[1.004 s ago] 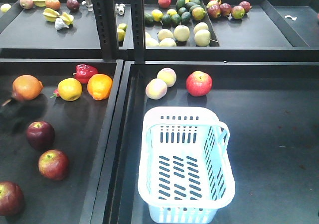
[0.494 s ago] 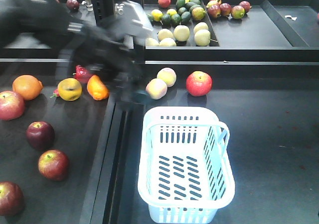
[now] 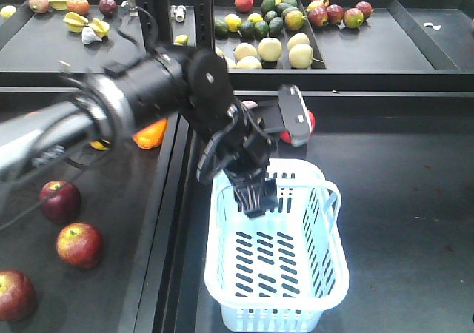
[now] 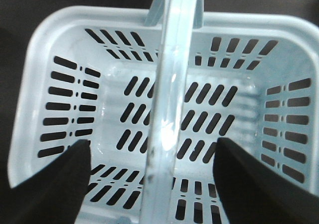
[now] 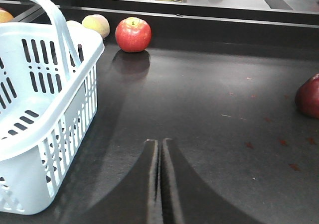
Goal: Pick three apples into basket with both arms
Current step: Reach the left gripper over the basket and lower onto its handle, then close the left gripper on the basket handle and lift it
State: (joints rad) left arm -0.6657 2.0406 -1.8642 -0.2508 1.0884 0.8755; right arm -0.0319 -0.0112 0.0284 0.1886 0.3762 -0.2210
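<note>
The left gripper grabs the pale blue basket by its raised handle [image 4: 172,92] next, to carry the basket [image 4: 60,35] over near the apples.
Three apples lie on the left tray: a dark maroon one [image 3: 59,201], a deep red one [image 3: 79,244] and another red one [image 3: 15,294] at the frame's edge. The pale blue basket [image 3: 337,274] stands on the right tray. My left arm reaches across from the left. Its gripper [image 3: 258,200] hangs open over the basket's far end. In the left wrist view the left gripper [image 4: 152,143] straddles the raised handle [image 4: 172,84] without touching it, and the basket [image 4: 60,35] holds nothing. My right gripper [image 5: 160,147] is shut and empty, low over the tray beside the basket [image 5: 60,134].
A larger pinkish-red apple [image 5: 133,34] and pale peaches [image 5: 97,24] sit behind the basket. A dark red fruit [image 5: 309,95] lies at the right edge. An orange [image 3: 152,135] shows under the arm. The back shelf [image 3: 355,52] holds several fruits. A raised divider [image 3: 174,200] separates the trays.
My left arm has swept from the far left over the left tray to above the basket. The three apples and the basket have not moved.
</note>
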